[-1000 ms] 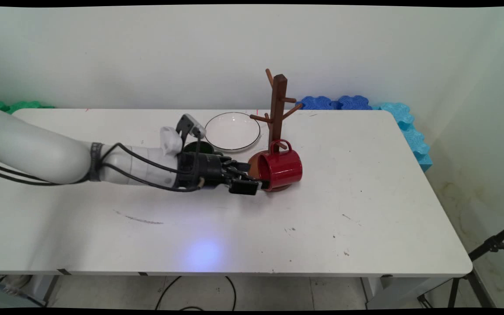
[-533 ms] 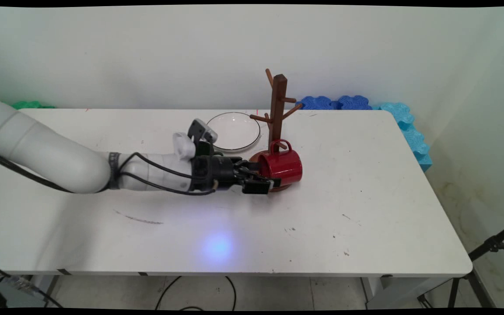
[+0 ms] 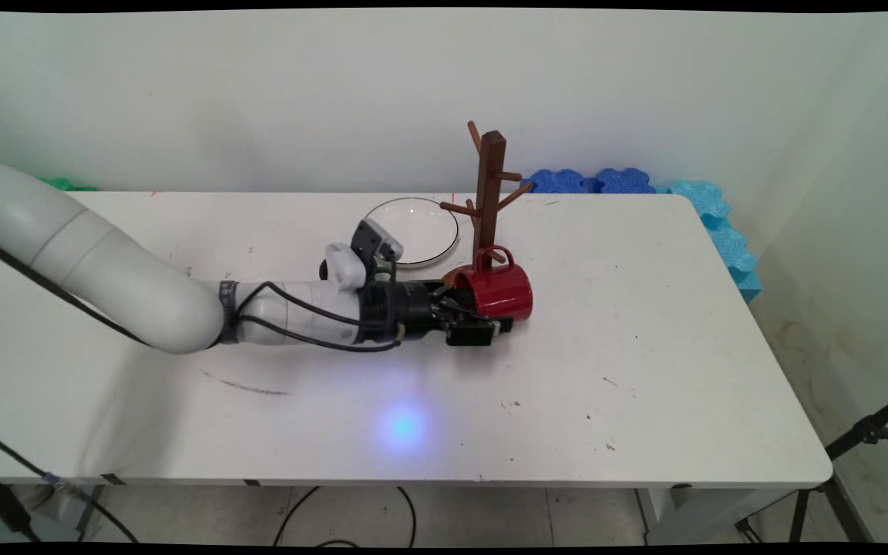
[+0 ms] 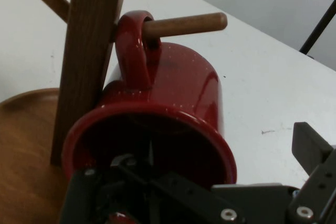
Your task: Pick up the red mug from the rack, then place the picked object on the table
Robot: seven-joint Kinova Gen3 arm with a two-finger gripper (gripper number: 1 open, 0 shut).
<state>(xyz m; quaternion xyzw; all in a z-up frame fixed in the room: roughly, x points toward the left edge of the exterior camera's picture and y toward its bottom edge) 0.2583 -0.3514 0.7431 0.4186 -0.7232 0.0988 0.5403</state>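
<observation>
Next, my gripper grabs the red mug by its rim (image 4: 228, 153) and takes it off the mug tree's low peg (image 4: 191, 25).
A red enamel mug (image 3: 499, 290) hangs on its side by its handle from a low peg (image 4: 184, 24) of the brown wooden mug tree (image 3: 489, 185), its mouth facing left toward my hand. My gripper (image 3: 490, 322) is open at the mug's mouth. One finger reaches inside the mug (image 4: 173, 93), and the other finger (image 4: 310, 148) stands outside its near wall with a gap between them. The mug's rim rests over the tree's round base (image 4: 26, 145).
A white plate with a dark rim (image 3: 413, 223) lies behind my wrist, left of the tree. A dark cup (image 3: 324, 270) is mostly hidden behind the wrist. Blue foam blocks (image 3: 590, 181) line the table's back right edge. A tripod leg (image 3: 868, 432) stands off the right side.
My arm has moved right toward the mug, and the open fingers have gone from just short of its mouth to straddling its near wall. The mug has not moved.
</observation>
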